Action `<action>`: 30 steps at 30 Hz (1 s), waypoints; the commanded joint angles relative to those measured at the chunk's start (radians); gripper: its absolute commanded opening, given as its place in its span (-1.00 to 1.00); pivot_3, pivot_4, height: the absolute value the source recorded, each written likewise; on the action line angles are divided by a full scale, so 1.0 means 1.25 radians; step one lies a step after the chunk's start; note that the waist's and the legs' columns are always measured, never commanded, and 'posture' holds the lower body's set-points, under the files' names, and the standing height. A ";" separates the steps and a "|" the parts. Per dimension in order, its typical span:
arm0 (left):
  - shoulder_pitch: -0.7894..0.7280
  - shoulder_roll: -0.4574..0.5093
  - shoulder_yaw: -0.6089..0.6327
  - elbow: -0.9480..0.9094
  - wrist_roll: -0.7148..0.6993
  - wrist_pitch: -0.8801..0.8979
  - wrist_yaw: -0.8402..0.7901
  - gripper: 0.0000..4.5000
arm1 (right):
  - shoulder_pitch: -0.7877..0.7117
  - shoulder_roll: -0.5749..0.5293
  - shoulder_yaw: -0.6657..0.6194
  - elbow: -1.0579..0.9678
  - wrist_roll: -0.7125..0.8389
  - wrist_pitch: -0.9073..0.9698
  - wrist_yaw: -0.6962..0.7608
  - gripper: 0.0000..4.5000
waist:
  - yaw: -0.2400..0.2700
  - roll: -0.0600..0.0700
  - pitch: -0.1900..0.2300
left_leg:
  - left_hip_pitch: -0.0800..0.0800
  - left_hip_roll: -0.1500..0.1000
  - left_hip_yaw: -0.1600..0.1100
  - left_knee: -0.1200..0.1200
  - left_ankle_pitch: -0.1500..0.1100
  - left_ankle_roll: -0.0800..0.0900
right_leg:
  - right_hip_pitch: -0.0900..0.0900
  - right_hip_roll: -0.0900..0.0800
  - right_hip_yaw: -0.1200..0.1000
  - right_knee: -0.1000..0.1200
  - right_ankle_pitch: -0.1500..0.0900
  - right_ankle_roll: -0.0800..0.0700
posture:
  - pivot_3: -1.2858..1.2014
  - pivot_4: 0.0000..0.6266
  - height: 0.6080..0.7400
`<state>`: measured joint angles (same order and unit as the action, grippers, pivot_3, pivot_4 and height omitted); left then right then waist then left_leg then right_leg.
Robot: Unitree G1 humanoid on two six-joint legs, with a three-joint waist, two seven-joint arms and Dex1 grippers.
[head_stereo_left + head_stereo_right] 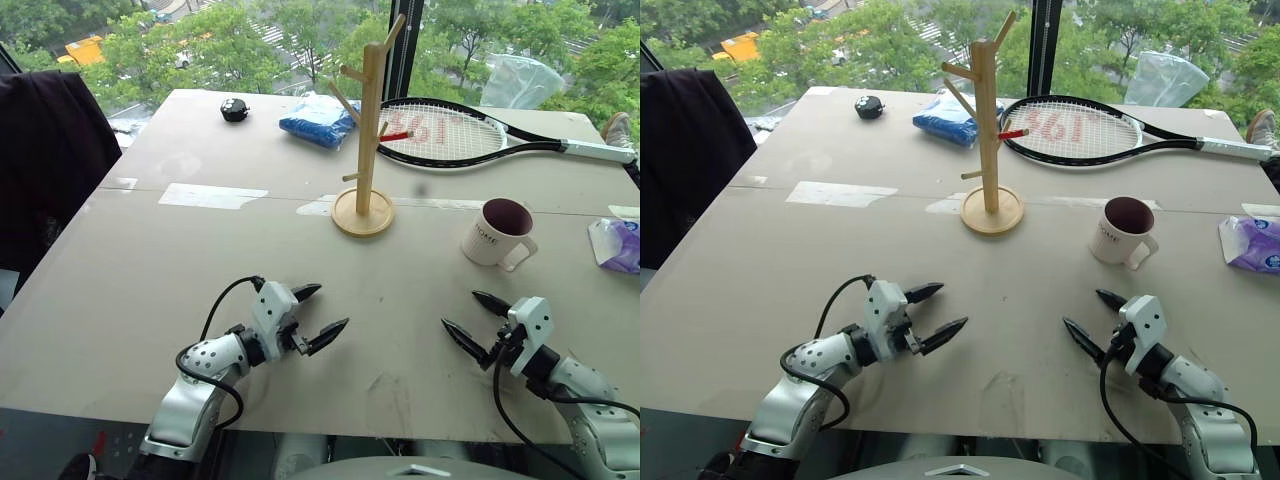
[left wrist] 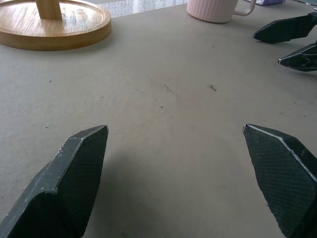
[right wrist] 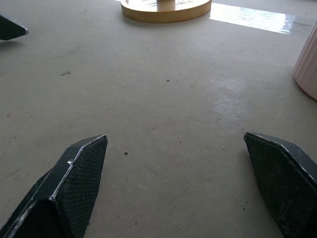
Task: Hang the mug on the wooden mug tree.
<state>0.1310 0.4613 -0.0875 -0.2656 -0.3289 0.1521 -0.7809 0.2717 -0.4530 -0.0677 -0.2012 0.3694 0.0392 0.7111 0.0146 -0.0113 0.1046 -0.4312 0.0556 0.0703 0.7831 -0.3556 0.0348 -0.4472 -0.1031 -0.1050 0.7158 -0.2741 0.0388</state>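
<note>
My right gripper grabs the mug by its handle's lower part (image 1: 512, 263) next, to hang the mug on a peg.
The white mug (image 1: 497, 233) with its maroon inside stands upright on the table, right of centre, handle toward the near right. The wooden mug tree (image 1: 366, 135) rises from its round base (image 2: 54, 25) at mid-table, pegs bare. My right gripper (image 1: 468, 320) hovers open near the front edge, a short way in front of the mug, nothing between its fingertips (image 3: 79, 173). My left gripper (image 1: 318, 312) is open too, low over the table in front of the tree and apart from it. The mug's lower wall (image 3: 308, 69) shows in the right wrist view.
A tennis racket (image 1: 470, 135) lies at the back right behind the tree. A blue bundle (image 1: 318, 120) and a small black object (image 1: 234, 109) sit at the far side. A purple packet (image 1: 618, 245) lies at the right edge. A dark garment (image 1: 45, 170) hangs at the left.
</note>
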 commanded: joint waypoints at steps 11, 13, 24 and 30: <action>-0.064 -0.007 -0.012 -0.035 -0.013 0.006 -0.016 0.99 | -0.022 0.043 -0.068 -0.006 -0.002 0.034 -0.122 1.00 | 0.000 0.000 0.000 | 0.000 0.000 0.000 0.000 0.000 0.000 | 0.000 0.000 0.000 0.000 0.000 0.000 | 0.03 -0.52 -0.30; -0.092 -0.013 -0.012 -0.046 -0.011 0.013 -0.007 0.99 | -0.033 0.050 -0.088 -0.004 -0.007 0.045 -0.155 1.00 | 0.000 0.001 0.000 | 0.000 0.000 0.000 0.000 0.000 0.000 | 0.000 0.000 0.000 0.000 0.000 0.000 | 0.03 -0.52 -0.30; -0.251 0.045 -0.065 -0.164 -0.087 0.163 -0.087 0.99 | -0.109 0.104 -0.181 -0.056 0.016 0.113 -0.320 1.00 | -0.005 0.003 0.001 | 0.000 -0.001 0.001 0.000 0.000 0.000 | 0.000 0.001 0.001 0.000 0.000 0.001 | 0.03 -0.52 -0.30; -0.333 0.066 -0.073 -0.170 -0.087 0.184 -0.110 0.99 | -0.153 0.129 -0.174 -0.005 -0.041 0.106 -0.398 1.00 | 0.000 0.003 0.001 | 0.000 -0.001 0.001 0.000 0.000 0.000 | 0.000 0.001 0.001 0.000 0.000 0.001 | 0.03 -0.52 -0.30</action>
<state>-0.2580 0.5447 -0.1804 -0.4355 -0.4235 0.3868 -0.9132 0.0950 -0.3002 -0.2610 -0.2034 0.3288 0.1883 0.2445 0.0146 -0.0076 0.1061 -0.4313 0.0545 0.0714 0.7830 -0.3554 0.0345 -0.4475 -0.1015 -0.1032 0.7159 -0.2737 0.0395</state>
